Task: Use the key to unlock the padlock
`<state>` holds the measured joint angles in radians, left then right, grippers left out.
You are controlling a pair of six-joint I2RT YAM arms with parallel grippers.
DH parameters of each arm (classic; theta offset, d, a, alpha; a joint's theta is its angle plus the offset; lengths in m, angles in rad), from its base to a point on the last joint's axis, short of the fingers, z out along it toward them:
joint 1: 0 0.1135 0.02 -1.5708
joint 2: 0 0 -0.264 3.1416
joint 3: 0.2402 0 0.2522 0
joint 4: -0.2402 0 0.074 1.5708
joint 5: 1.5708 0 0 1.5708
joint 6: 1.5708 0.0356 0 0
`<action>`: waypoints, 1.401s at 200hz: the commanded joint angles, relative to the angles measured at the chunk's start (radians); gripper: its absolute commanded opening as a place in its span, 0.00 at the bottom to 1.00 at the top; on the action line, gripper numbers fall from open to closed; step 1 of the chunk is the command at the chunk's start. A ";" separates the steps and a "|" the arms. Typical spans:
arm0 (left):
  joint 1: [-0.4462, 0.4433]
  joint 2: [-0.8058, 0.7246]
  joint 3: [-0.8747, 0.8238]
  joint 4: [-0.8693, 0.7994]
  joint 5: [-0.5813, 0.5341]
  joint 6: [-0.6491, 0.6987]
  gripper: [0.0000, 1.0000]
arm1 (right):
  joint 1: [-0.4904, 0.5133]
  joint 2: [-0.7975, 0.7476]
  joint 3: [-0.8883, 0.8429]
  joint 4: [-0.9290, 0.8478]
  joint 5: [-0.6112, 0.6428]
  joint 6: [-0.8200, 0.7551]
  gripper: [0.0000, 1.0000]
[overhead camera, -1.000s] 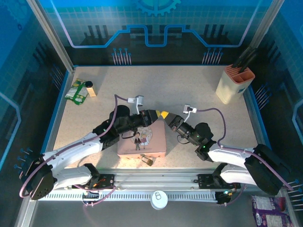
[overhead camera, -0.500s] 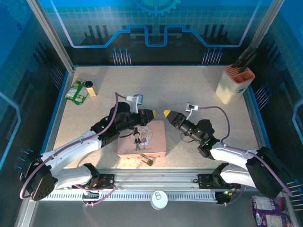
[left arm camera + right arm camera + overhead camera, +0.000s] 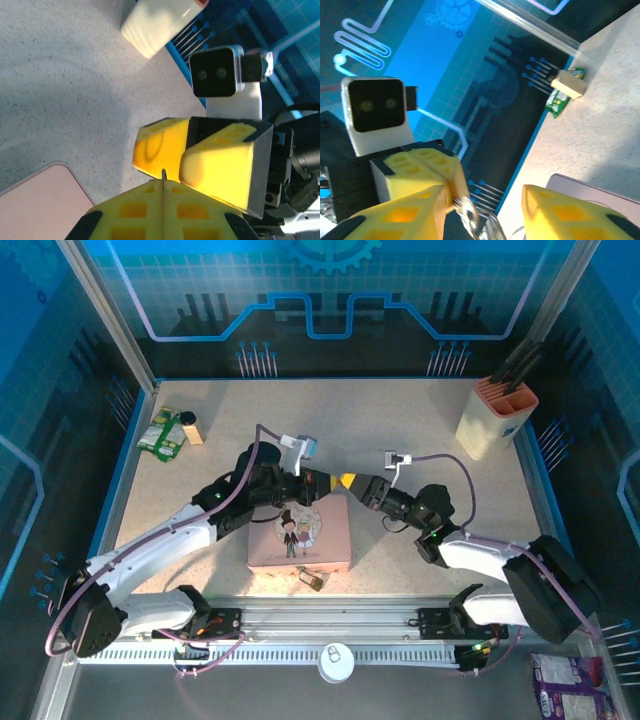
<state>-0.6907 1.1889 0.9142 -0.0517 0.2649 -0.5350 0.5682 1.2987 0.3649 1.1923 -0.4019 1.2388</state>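
Note:
The right gripper grabs the key by its silvery head next, leaving the key's blade free to insert into the padlock and unlock it.
The small brass padlock (image 3: 310,578) lies at the near edge of the pink tin (image 3: 300,533), away from both grippers. Above the tin's far edge my left gripper (image 3: 318,483) and right gripper (image 3: 345,481) meet tip to tip. In the left wrist view my left gripper (image 3: 163,186) is shut on the key (image 3: 163,174), a thin dark blade edge poking out between its pads. In the right wrist view the key's silvery head and ring (image 3: 466,210) hang from the left gripper's yellow fingers (image 3: 422,161). My right gripper (image 3: 485,200) is open around them, one finger close beside the ring.
A beige knife holder (image 3: 495,420) stands at the back right. Green snack packets (image 3: 165,432) lie at the back left. A white round disc (image 3: 335,661) sits on the front rail. Blue walls enclose the table.
The right gripper was shut a second ago and now stands open. It drew back from the left gripper, then came in again to meet it. The left gripper stayed shut on the key.

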 commanded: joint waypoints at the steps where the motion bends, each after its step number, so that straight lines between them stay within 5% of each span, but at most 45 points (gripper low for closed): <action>1: 0.005 0.007 0.046 -0.045 0.033 0.031 0.00 | -0.002 0.058 0.039 0.173 -0.065 0.059 0.36; 37: 0.006 -0.003 0.045 -0.049 0.005 0.033 0.00 | 0.007 0.120 0.052 0.230 -0.079 0.088 0.26; 209: 0.064 -0.034 0.028 0.007 0.057 -0.036 0.00 | 0.037 0.042 0.047 0.167 -0.069 0.059 0.18; 280: 0.063 -0.043 0.020 -0.009 0.040 -0.022 0.00 | 0.037 0.025 0.045 0.119 -0.062 0.052 0.00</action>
<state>-0.6312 1.1625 0.9268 -0.0475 0.3099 -0.5552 0.5846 1.3605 0.3927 1.2999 -0.4496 1.3159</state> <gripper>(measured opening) 0.053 0.066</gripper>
